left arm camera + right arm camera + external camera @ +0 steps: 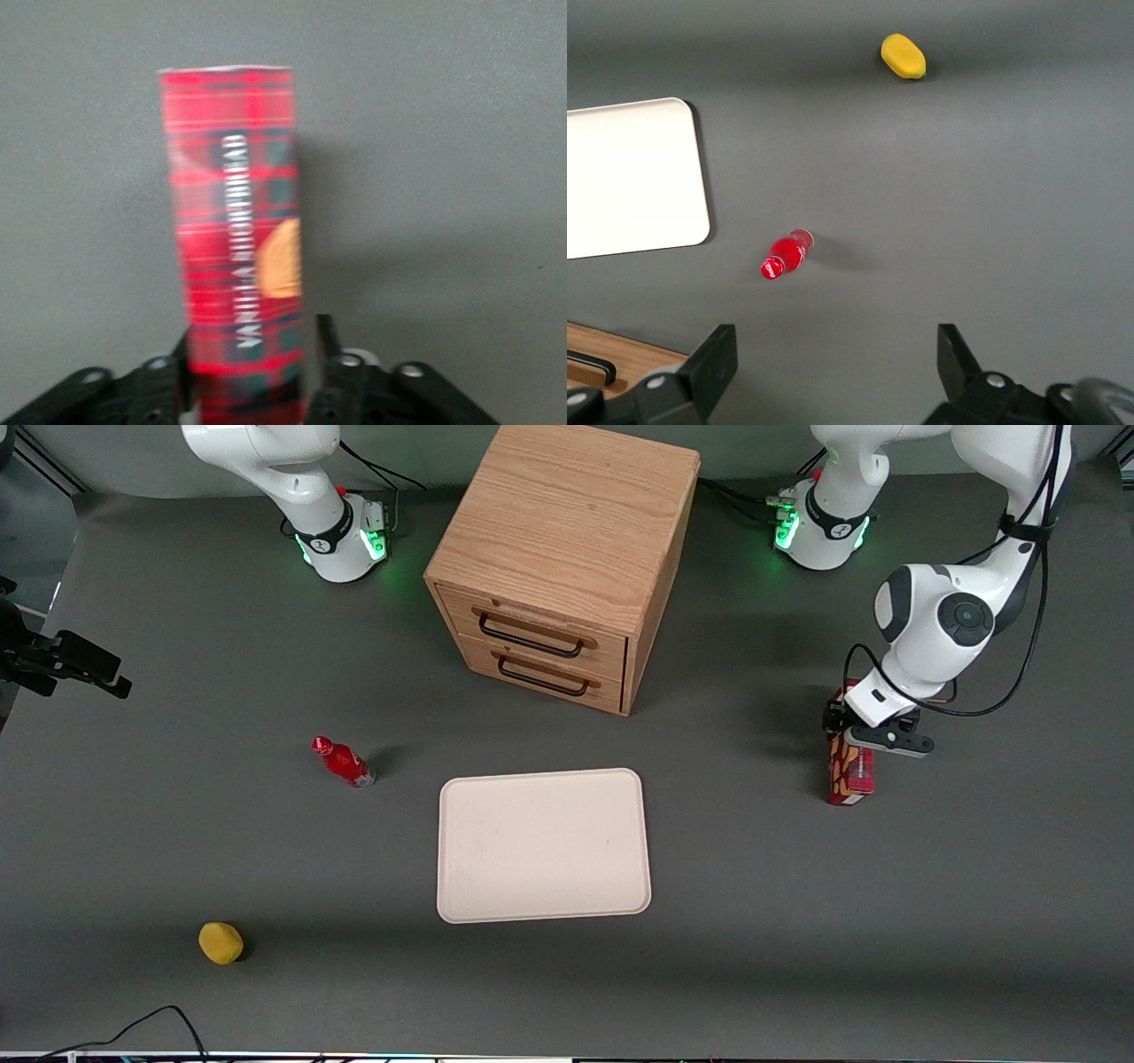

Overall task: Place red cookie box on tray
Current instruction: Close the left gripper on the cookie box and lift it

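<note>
The red cookie box [851, 772] needs to go on the tray [542, 841], so my gripper next needs to grip the box by its white-banded end to place it there.
The red cookie box [851, 772] lies flat on the grey table toward the working arm's end, its long side pointing at the front camera. In the left wrist view the red cookie box [237, 239] shows tartan print and a cookie picture. My gripper [849, 735] is low over the box's end that is farther from the front camera. The gripper [255, 335] is open, with one finger on each long side of the box and a small gap at one finger [326, 329]. The cream tray [542, 841] lies mid-table with nothing on it, well apart from the box.
A wooden two-drawer cabinet [567, 567] stands farther from the front camera than the tray. A small red bottle [344, 762] and a yellow object [221, 942] lie toward the parked arm's end. A black cable [151, 1023] runs along the table's front edge.
</note>
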Available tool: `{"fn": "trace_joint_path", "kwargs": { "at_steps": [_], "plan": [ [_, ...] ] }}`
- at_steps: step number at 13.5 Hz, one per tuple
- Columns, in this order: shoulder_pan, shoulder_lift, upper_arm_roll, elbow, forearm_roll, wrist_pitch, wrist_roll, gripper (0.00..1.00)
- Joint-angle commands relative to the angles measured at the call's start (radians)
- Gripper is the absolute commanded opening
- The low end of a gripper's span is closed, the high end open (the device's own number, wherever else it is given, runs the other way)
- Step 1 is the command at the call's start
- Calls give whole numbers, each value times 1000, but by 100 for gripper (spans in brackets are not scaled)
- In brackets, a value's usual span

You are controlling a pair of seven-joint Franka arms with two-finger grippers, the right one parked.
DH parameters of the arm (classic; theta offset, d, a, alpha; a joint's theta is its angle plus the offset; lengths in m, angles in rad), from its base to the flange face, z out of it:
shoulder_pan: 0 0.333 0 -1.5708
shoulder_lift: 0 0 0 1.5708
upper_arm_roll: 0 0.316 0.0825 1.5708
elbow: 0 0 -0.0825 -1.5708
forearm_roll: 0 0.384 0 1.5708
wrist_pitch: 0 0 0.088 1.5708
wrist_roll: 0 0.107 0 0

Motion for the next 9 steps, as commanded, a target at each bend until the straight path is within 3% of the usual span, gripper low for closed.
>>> {"fn": "trace_joint_path", "kwargs": {
  "at_steps": [1,3,6,9],
  "plan": [
    [-15,-16,6,-6,-18,14,28,0],
    [-15,-45,6,29,-14,-38,32,0],
    [-3,-88,12,225,-14,-349,93,0],
    [40,-94,18,510,-14,-723,140,0]
  ]
}}
